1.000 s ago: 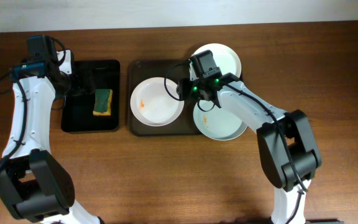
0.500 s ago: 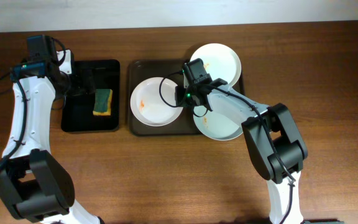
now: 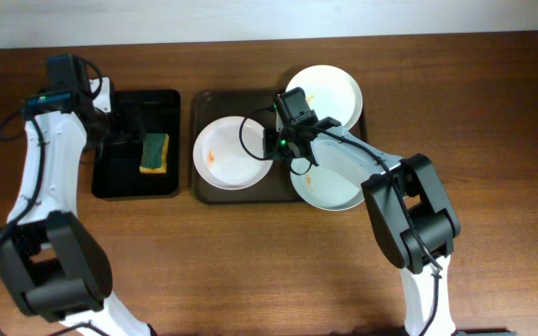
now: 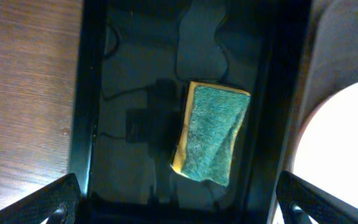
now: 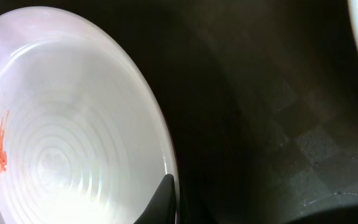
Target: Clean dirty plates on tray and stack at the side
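Observation:
The left gripper needs to grab the sponge by its green upper side next, so the yellow side stays free to clean.
Three plates lie on the dark brown tray [image 3: 201, 189]. A white plate [image 3: 232, 154] with an orange smear is on the left, another white plate [image 3: 332, 91] is at the back right, and a pale blue-grey plate [image 3: 336, 189] is at the front right. My right gripper [image 3: 275, 142] is at the left plate's right rim. In the right wrist view its fingers [image 5: 169, 196] pinch that plate's [image 5: 61, 130] rim. My left gripper [image 3: 110, 126] hovers open and empty over the black tray, with its fingertips [image 4: 179, 205] wide apart.
A smaller black tray [image 3: 120, 182] stands left of the brown tray and holds a green and yellow sponge [image 3: 154, 154], which also shows in the left wrist view [image 4: 211, 134]. Bare wooden table lies in front and to the right.
My right gripper moved down to the smeared white plate's right rim. That plate shifted slightly left. The left arm barely moved.

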### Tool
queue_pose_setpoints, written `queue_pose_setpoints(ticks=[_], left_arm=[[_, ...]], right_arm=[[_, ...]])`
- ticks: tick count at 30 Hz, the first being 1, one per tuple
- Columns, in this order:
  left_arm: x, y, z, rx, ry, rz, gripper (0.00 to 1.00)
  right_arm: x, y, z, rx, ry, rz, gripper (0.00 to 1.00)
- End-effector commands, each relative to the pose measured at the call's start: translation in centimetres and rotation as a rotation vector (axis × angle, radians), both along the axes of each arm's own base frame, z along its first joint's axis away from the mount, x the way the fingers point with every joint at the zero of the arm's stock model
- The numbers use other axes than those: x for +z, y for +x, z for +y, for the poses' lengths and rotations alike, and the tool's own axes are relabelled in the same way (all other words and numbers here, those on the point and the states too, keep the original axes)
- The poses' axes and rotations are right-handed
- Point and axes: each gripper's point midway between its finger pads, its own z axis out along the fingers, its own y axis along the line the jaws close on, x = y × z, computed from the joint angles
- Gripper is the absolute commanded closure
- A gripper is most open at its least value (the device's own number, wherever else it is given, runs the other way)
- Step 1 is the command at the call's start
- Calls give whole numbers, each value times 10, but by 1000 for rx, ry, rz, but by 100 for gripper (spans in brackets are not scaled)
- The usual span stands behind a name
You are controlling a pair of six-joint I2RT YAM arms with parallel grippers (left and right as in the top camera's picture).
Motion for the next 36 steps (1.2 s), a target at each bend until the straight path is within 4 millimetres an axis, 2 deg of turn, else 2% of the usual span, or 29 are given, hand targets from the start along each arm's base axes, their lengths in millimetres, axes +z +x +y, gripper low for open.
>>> queue_pose_setpoints(ticks=[1,4,6,8,13,17,19,21,30,33,36], left_arm=[[-25,7,2,13,-8,34,1],[-49,14,-1,-3,-24,58,3],[-57,16,-2,-22,-20,66,17],[-63,19,-5,-64,-10,67,24],[-61,29,-36,-285,-33,13,25],[-67,34,-41,-295,-30,8,25],[-78,33,-43,-284,-41,32,25],[-87,31,-44,-277,-48,55,29],[-103,24,-45,-270,-64,102,44],[-111,20,-49,-277,-70,131,54],[-112,18,-50,-279,-72,137,72]], right_arm=[[-17,-6,-2,-1,-28,38,96],[-17,-6,-2,-1,-29,40,96],[-17,-6,-2,-1,-29,40,96],[-17,-6,-2,-1,-29,40,96],[-17,-6,-2,-1,-29,40,96],[-18,-7,-3,-1,-30,43,96],[-18,-7,-2,-1,-30,43,96],[-18,-7,-2,-1,-30,43,96],[-18,-7,-2,-1,-30,42,96],[-18,-7,-3,-1,-31,43,96],[-18,-7,-3,-1,-31,43,96]])
